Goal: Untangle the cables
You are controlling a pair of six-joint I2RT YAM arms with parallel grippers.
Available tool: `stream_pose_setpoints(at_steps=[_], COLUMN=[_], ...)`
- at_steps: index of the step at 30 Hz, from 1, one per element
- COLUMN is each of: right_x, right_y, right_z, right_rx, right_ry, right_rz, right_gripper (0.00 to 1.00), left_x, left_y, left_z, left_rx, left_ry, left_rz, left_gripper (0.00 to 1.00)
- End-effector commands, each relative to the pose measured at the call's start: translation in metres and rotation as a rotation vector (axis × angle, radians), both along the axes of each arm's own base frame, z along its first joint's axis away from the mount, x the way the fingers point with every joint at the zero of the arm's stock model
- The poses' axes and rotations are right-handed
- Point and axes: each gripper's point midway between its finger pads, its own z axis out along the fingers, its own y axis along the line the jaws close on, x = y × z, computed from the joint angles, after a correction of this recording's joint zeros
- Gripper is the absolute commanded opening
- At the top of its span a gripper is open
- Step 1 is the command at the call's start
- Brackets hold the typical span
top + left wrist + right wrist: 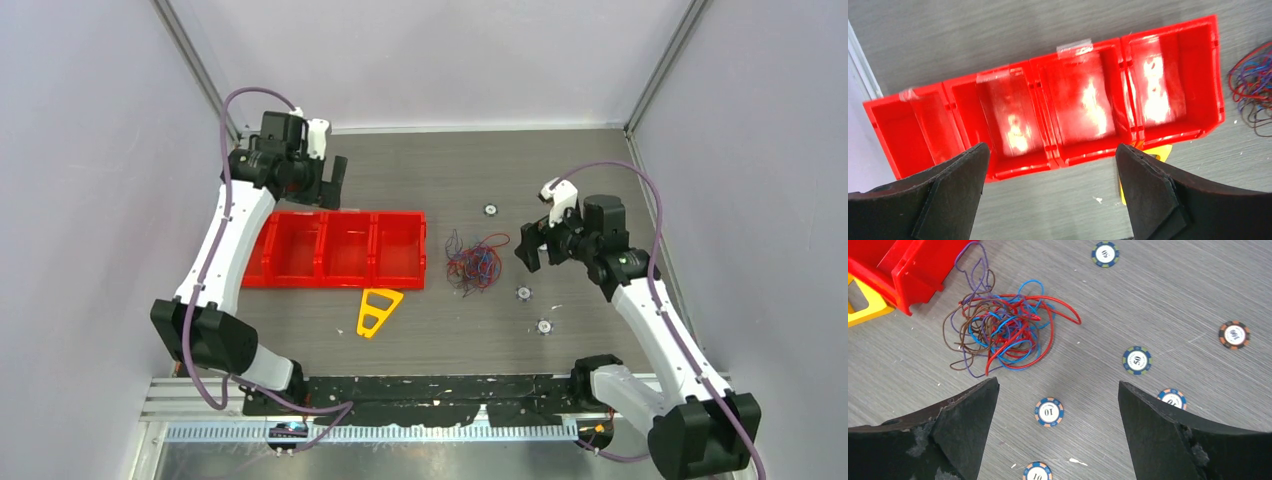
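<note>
I will next grab the heap with my right gripper on its side away from the red bins to untangle the cables, which leaves the bin side free for my left gripper.
The cables (474, 262) lie in one tangled heap of thin red, blue, purple and brown wires on the table, just right of the red bin row. The heap shows in the right wrist view (1005, 332) and at the right edge of the left wrist view (1253, 87). My right gripper (540, 248) is open and empty, above the table right of the heap. My left gripper (325, 180) is open and empty, at the far left above the back of the red bins.
A row of red open bins (340, 248) stands left of the heap. A yellow triangular piece (377, 311) lies in front of it. Several poker chips lie around, such as a "10" chip (1049, 412) and a "50" chip (1136, 360).
</note>
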Motion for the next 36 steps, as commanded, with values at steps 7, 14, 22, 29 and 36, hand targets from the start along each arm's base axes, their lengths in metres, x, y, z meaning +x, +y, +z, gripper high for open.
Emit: stream_pose_setpoints(at_steps=[7, 14, 22, 29, 36], right_x=[0.011, 0.022, 0.052, 0.066, 0.063], right_y=[0.032, 0.06, 0.08, 0.095, 0.075], right_z=[-0.016, -0.053, -0.09, -0.114, -0.046], right_rx=[-0.045, -0.173, -0.23, -0.237, -0.085], right_ry=[0.074, 0.172, 0.239, 0.281, 0.189], right_rz=[0.233, 0.363, 0.387, 0.415, 0.425], right_gripper=[0.95, 0.95, 0.95, 0.73, 0.06], left_x=[-0.007, 0.006, 0.024, 0.027, -0.006], left_y=[-0.075, -0.085, -0.08, -0.104, -0.175], left_z=[0.098, 0.084, 0.085, 0.051, 0.001], left_rx=[-0.327, -0.322, -0.32, -0.175, -0.212], left_ry=[-0.403, -0.345, -0.582, -0.462, -0.332], left_rz=[-0.38, -0.46, -0.383, -0.517, -0.803], left_gripper=[1.0, 1.0, 1.0, 0.99, 1.0])
